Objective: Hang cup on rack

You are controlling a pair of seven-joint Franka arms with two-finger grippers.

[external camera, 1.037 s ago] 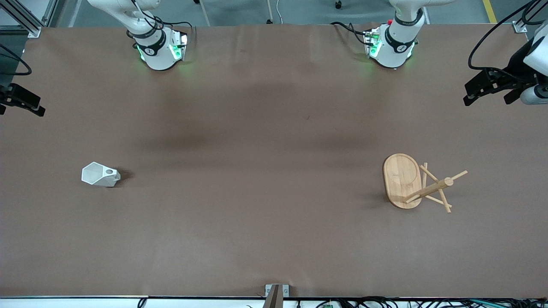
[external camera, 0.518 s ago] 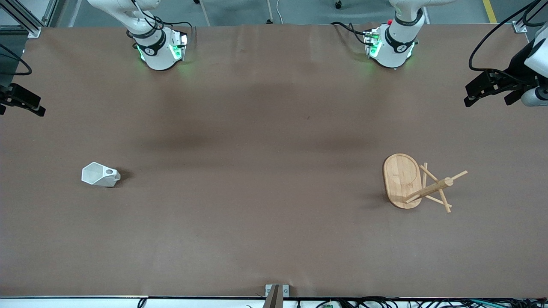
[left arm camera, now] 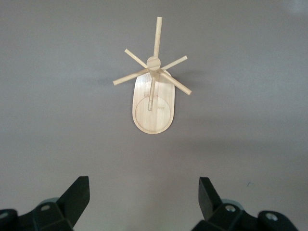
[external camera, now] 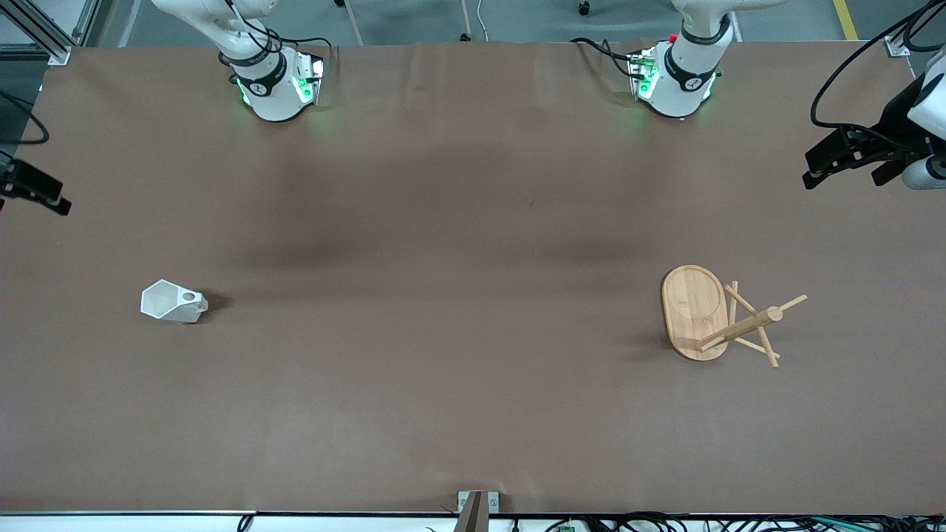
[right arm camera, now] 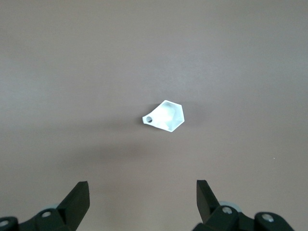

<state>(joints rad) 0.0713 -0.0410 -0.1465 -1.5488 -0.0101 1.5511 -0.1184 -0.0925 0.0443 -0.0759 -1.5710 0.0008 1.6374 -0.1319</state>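
Note:
The robot should grab the cup by its open rim next with its right gripper, so that the white cup's handle with the round hole [external camera: 190,298] stays free for the rack.
The white faceted cup [external camera: 174,303] rests on the brown table toward the right arm's end, its handle with the round hole pointing toward the table's middle. It also shows in the right wrist view [right arm camera: 166,116]. The bamboo rack [external camera: 709,314] stands on its oval base toward the left arm's end, and shows in the left wrist view [left arm camera: 152,91]. My left gripper [external camera: 841,181] [left arm camera: 144,192] is open and empty, high over the table's left-arm end. My right gripper [external camera: 29,193] [right arm camera: 143,195] is open and empty, high over the right-arm end.
Brown paper covers the whole table [external camera: 458,295]. The two arm bases [external camera: 273,85] [external camera: 676,77] stand along the edge farthest from the front camera. A small metal bracket [external camera: 477,502] sits at the nearest edge.
The right gripper has shifted slightly toward the table's end and lower in the front view. The left gripper has shifted a little too. The cup and rack have not moved.

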